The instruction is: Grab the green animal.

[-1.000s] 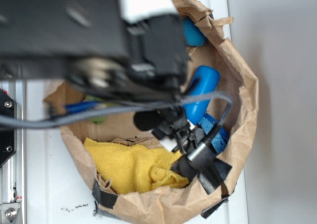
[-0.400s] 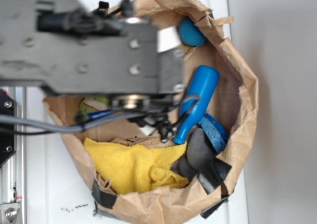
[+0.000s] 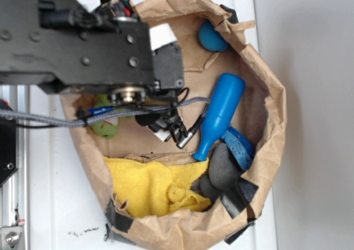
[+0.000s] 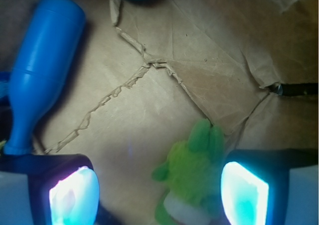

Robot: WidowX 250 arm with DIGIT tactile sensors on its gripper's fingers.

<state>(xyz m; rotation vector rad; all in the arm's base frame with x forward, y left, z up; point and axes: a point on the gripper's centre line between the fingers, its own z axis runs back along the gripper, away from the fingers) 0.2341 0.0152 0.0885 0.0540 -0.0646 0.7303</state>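
The gripper pinches the fuzzy body below the ears next, to grab the green animal.
The green animal is a small fuzzy lime-green plush with a white mouth patch. It lies on the brown paper floor of the bag, between my fingers and close to the right fingertip. In the exterior view it peeks out at the bag's left side, mostly hidden under the arm. My gripper is open, jaws wide apart, with nothing held. The gripper itself is partly visible from under the arm in the exterior view, beside the blue bottle.
A blue bottle lies tilted in the brown paper bag, also in the wrist view. A blue ball sits at the back. A yellow towel and a dark grey object lie at the front.
The arm has moved left and back across the bag. The bottle and towel are now uncovered, and the green animal now shows at the left under the arm.
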